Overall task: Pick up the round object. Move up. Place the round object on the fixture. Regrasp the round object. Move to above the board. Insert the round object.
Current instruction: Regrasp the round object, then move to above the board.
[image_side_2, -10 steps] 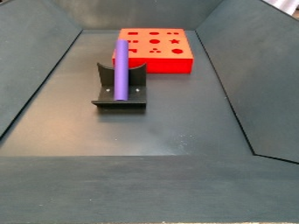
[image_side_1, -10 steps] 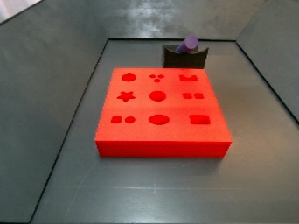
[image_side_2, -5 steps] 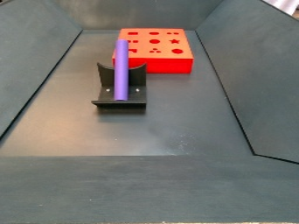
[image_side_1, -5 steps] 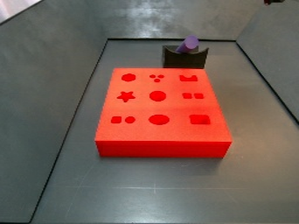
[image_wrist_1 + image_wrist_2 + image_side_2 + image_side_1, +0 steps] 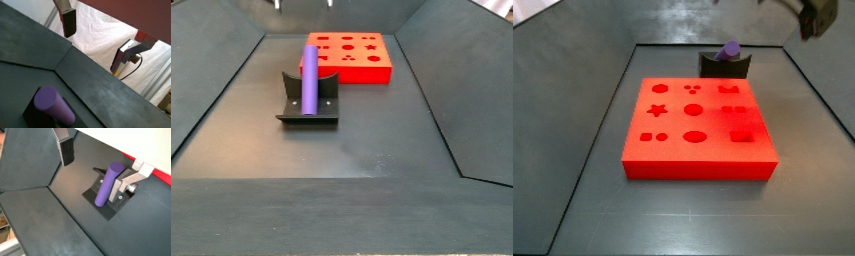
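The lower end of the purple peg needs to stay free for the board's hole, so my gripper should next grab the purple peg by its upper end (image 5: 727, 48) (image 5: 47, 96).
The round object, a long purple peg (image 5: 309, 78), lies across the notch of the dark fixture (image 5: 307, 117) in front of the red board (image 5: 352, 57). In a side view only its round end (image 5: 730, 48) shows, on the fixture (image 5: 724, 66) behind the board (image 5: 698, 124). My gripper (image 5: 814, 15) hangs high above, at the frame's upper edge, and its tips (image 5: 302, 3) barely enter. It stands open, nothing between its fingers (image 5: 67, 153). Both wrist views look down past the open gripper (image 5: 93, 180) (image 5: 93, 49) at the peg (image 5: 107, 184) (image 5: 53, 105).
Dark sloped walls (image 5: 218, 90) ring the grey floor (image 5: 358, 150). The board's top has star, round and square holes (image 5: 657, 110). A strip of the red board (image 5: 160, 175) shows beyond the fixture (image 5: 107, 205) in a wrist view.
The gripper has come down into the top right of a side view, where only a sliver showed before. The peg, fixture and board have not moved.
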Robot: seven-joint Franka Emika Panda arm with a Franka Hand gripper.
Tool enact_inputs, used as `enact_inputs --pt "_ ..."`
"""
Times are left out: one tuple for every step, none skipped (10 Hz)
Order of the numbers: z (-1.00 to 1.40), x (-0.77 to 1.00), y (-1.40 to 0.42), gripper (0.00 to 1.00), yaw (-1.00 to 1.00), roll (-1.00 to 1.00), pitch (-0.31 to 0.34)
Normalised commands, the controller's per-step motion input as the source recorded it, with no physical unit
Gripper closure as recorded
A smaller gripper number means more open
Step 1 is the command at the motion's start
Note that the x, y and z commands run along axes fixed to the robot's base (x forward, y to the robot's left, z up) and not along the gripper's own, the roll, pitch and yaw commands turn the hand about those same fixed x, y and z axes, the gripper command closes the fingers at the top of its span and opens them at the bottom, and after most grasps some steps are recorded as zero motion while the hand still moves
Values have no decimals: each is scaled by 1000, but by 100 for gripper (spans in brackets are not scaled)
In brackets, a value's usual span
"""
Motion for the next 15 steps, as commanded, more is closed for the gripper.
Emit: enact_inputs --pt "-1000 53 24 0 -14 81 -103" --pt "-1000 55 24 0 -34 61 -90" --pt "-1000 58 22 0 -42 51 -79" --pt "-1000 62 20 0 -45 44 -74" --pt "-928 62 16 0 -47 42 -46" --pt "-814 60 8 0 -45 41 -37" --pt "-591 58 5 0 -38 45 -16" --pt "-432 61 2 0 -30 41 -2" --pt "-223 67 1 0 -13 43 14" --pt "0 0 0 100 0 0 0" --pt "1000 101 154 100 -106 -26 180" --pt "1000 101 152 100 -97 -37 180" --pt "1000 91 142 100 -48 -50 192" --pt "1000 81 130 100 20 -47 195" --pt "1000 79 125 100 59 -50 187"
